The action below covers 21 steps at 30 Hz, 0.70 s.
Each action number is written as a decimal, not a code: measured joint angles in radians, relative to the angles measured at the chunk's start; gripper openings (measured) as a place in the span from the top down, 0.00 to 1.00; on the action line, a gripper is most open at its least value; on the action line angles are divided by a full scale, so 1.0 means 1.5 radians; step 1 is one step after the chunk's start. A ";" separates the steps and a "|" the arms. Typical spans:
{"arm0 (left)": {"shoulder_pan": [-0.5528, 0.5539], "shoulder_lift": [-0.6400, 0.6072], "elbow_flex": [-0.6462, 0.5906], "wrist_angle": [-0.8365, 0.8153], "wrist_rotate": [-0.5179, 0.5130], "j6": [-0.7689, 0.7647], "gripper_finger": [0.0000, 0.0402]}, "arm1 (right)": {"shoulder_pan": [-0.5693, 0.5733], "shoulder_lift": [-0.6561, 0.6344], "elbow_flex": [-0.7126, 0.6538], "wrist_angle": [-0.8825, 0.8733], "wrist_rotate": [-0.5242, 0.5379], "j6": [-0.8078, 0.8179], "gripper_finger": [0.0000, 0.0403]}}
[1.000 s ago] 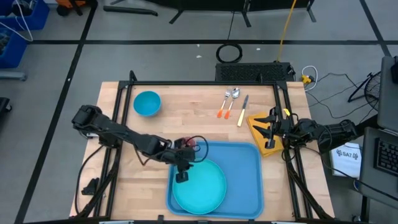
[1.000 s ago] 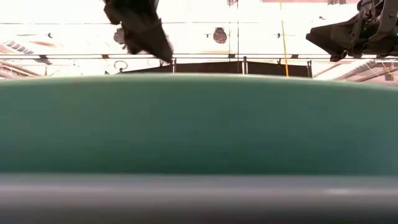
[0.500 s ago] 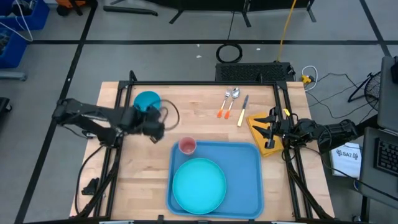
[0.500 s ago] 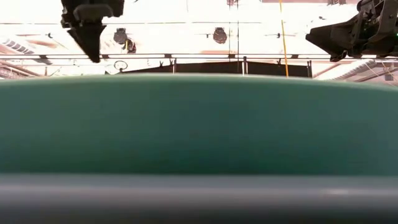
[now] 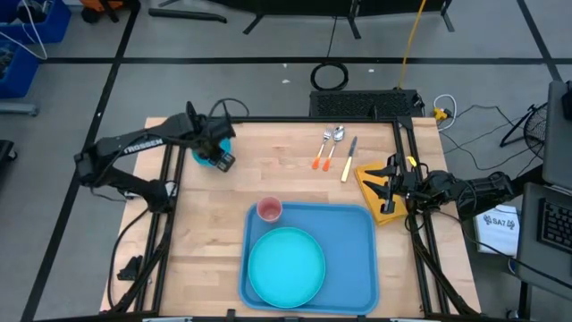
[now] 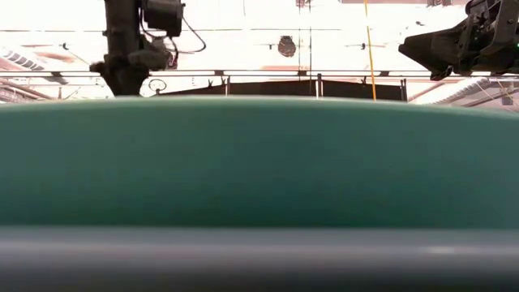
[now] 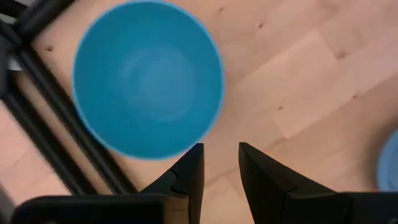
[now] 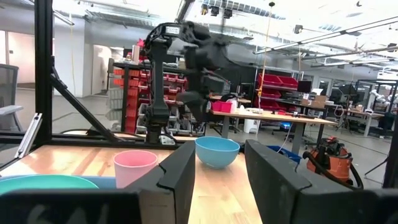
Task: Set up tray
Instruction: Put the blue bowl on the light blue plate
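Observation:
My left gripper takes hold of the blue bowl by its rim point(image 7: 208, 129) next, to add a bowl to the light-blue plate.
The light-blue tray point(image 5: 359, 225) lies at the table's near edge. A round teal plate point(image 5: 286, 266) sits in it, and a pink cup point(image 5: 269, 210) stands upright in its far left corner. My left gripper point(image 5: 222, 157) hovers open over the near right rim of the blue bowl point(image 5: 208, 146), which rests on its base on the wood at the far left. In the left wrist view the bowl point(image 7: 148, 78) lies just beyond my left gripper point(image 7: 221, 155). My right gripper point(image 5: 382, 183) waits open above a folded yellow cloth point(image 5: 368, 179) at the right edge.
An orange-handled fork, an orange-handled spoon and a knife point(image 5: 349, 159) lie on the wood at the far middle. Black frame rails point(image 5: 170, 179) run along the left and right edges. In the low view the tray and plate rim point(image 6: 259, 162) blocks the table.
My left gripper has swung from over the tray's left part, beside the pink cup, toward the table's far left corner, and now hangs over the blue bowl. The cup stands where it was. My right arm has kept still.

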 joint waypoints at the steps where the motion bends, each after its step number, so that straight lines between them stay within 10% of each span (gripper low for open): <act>1: 0.018 0.000 -0.012 0.020 0.019 0.011 0.74 | 0.000 0.000 0.000 0.000 0.000 0.000 0.68; 21: 0.117 0.018 -0.245 0.228 0.093 0.107 0.74 | 0.000 0.000 0.000 -0.005 0.001 -0.015 0.68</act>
